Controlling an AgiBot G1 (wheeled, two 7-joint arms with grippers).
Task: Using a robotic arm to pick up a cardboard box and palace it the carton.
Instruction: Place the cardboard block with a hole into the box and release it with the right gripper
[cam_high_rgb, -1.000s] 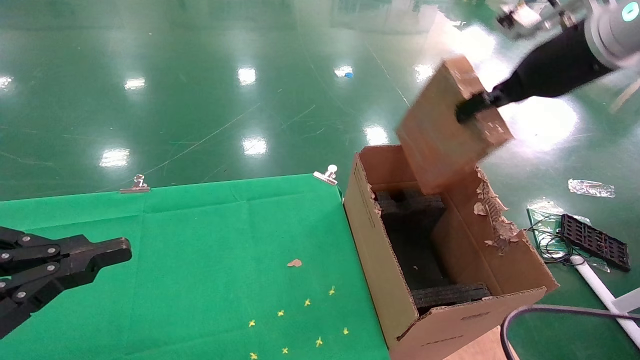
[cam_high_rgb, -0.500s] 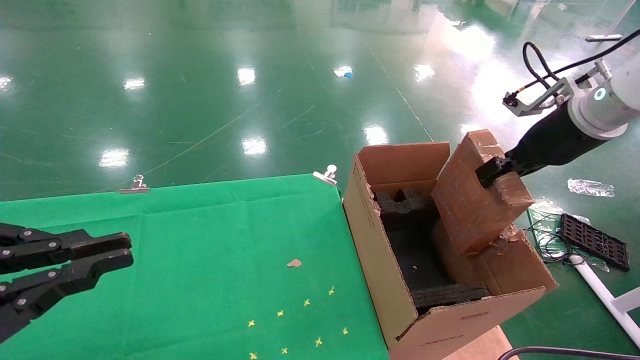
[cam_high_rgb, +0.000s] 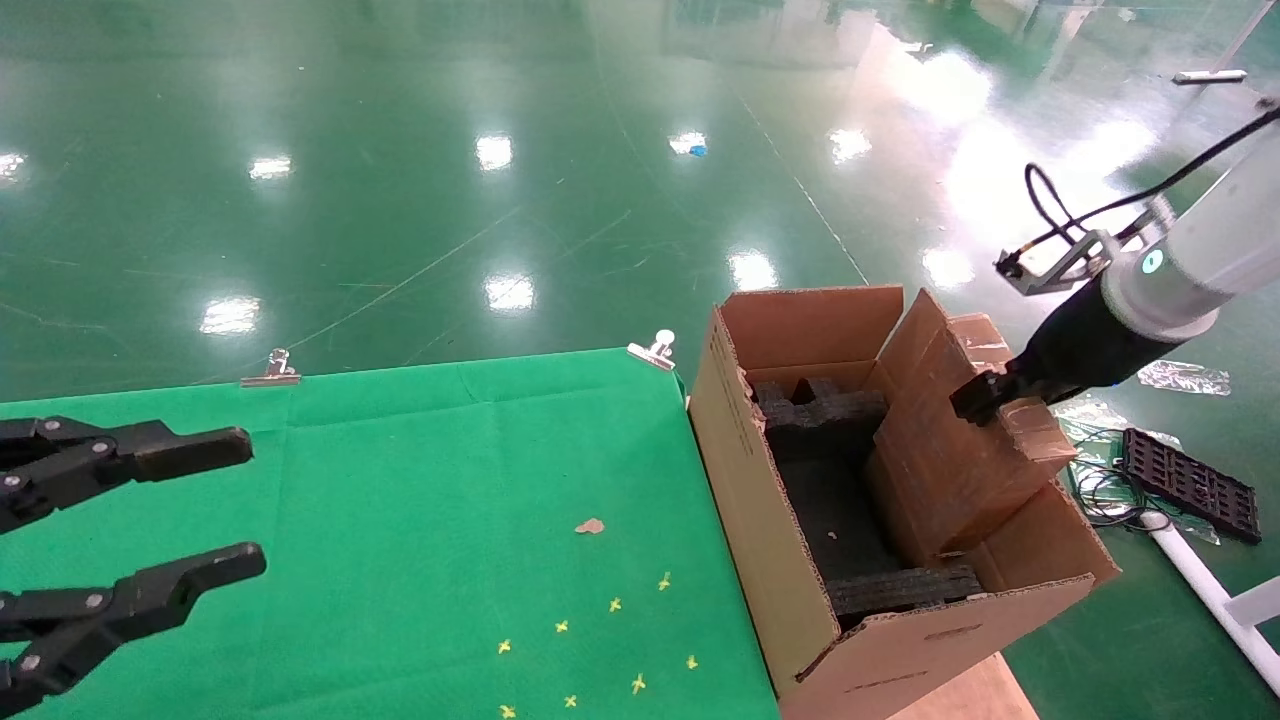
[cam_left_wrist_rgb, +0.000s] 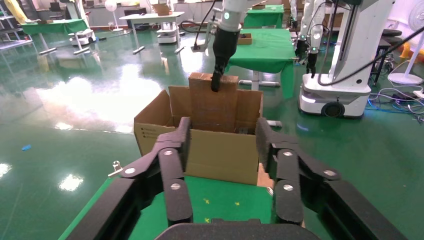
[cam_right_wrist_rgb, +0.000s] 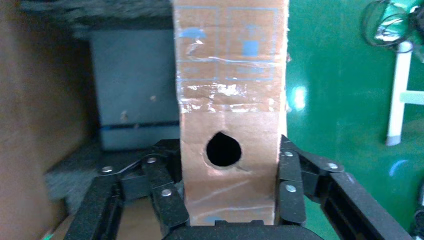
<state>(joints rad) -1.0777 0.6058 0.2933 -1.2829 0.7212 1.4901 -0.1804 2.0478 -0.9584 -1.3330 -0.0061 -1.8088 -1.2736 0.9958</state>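
The cardboard box must stay held by my right gripper high above the black foam until lower in the carton, or it would drop.
The right arm (cam_high_rgb: 1150, 265), white with a green ring, reaches over the carton (cam_high_rgb: 760, 520), a large brown box with black foam (cam_high_rgb: 820, 410) inside. My right gripper (cam_high_rgb: 985, 395) is shut on the top end of the cardboard box (cam_high_rgb: 940, 450), which stands tilted with its lower part inside the carton against the right wall. In the right wrist view the cardboard box (cam_right_wrist_rgb: 230, 100) shows tape and a round hole between the fingers of the right gripper (cam_right_wrist_rgb: 230, 150). My left gripper (cam_high_rgb: 245, 500) hangs open and empty over the green table, far left; its wrist view faces the carton (cam_left_wrist_rgb: 220, 155).
The green cloth table (cam_high_rgb: 400, 480) has clips (cam_high_rgb: 270, 370) at its far edge and small yellow marks near the front. On the floor right of the carton lie a black tray (cam_high_rgb: 1190, 485), cables, a foil bag (cam_high_rgb: 1183, 376) and a white pipe (cam_high_rgb: 1200, 580).
The right gripper has carried the cardboard box down from above the carton into its right side. The left gripper's fingers have spread from nearly shut to open.
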